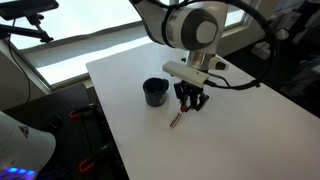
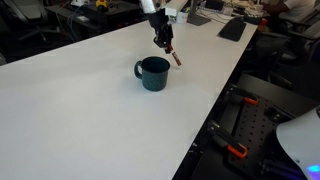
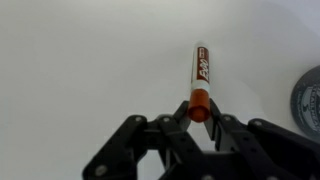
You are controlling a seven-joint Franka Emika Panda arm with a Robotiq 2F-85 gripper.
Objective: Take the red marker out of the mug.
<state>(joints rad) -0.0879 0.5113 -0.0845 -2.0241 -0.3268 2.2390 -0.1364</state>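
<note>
I should open my gripper now: the red marker's tip (image 1: 174,124) below my fingers touches the tabletop beside the mug (image 1: 155,92), so the marker would settle there if I let go.
The dark mug (image 1: 155,92) stands upright on the white table, also seen in an exterior view (image 2: 153,72); its rim shows at the right edge of the wrist view (image 3: 311,100). The red marker (image 3: 199,78) is outside the mug, beside it. My gripper (image 3: 198,112) is shut on the marker's red end, and the paler labelled part points away from the jaws. In both exterior views the marker (image 1: 177,119) (image 2: 177,58) hangs tilted from the gripper (image 1: 191,103) (image 2: 166,44), its lower tip at or just above the table.
The white table (image 1: 230,130) has its edges close by in both exterior views. Monitors, keyboards and clutter (image 2: 232,28) lie at the far end. Floor equipment with red clamps (image 2: 235,150) sits beside the table.
</note>
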